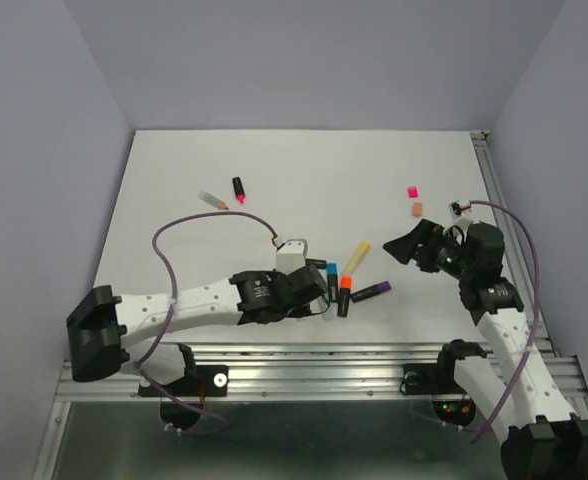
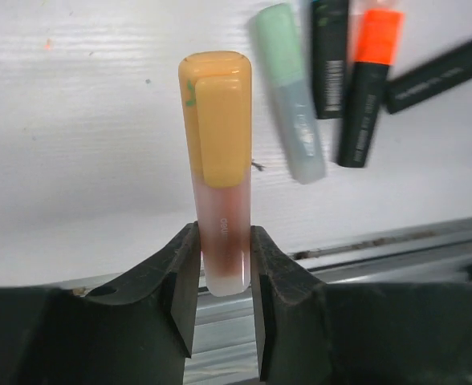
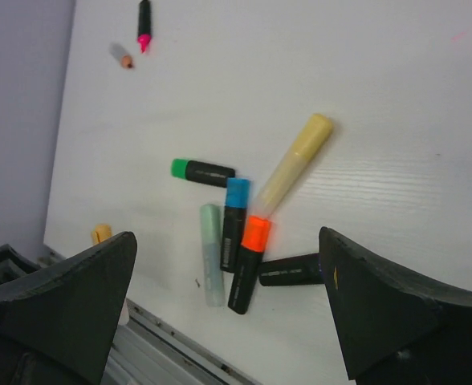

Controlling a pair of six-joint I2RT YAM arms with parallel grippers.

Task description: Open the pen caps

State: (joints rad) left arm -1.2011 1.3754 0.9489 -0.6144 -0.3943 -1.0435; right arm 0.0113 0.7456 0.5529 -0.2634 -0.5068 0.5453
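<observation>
The pale body of the pen is left to my left gripper. My right gripper should next grab the yellow-orange cap to open the pen.
My left gripper (image 2: 224, 241) is shut on the lower end of a pale translucent pen (image 2: 224, 241) with a yellow-orange cap (image 2: 220, 112) on its far end, held over the table's near edge. In the top view that gripper (image 1: 319, 303) is next to a pile of capped pens: blue cap (image 3: 237, 192), orange cap (image 3: 256, 234), green cap (image 3: 180, 168), a pale green pen (image 3: 212, 253), a yellow pen (image 3: 296, 164) and a purple-capped pen (image 1: 371, 291). My right gripper (image 1: 402, 248) is open and empty, right of the pile. A loose pink cap (image 1: 412, 190) and peach cap (image 1: 417, 209) lie behind it.
Two uncapped pens lie at the back left: a black one with a pink tip (image 1: 238, 188) and a pale one with an orange tip (image 1: 212, 200). The metal rail (image 1: 324, 360) runs along the table's near edge. Purple cables loop off both arms.
</observation>
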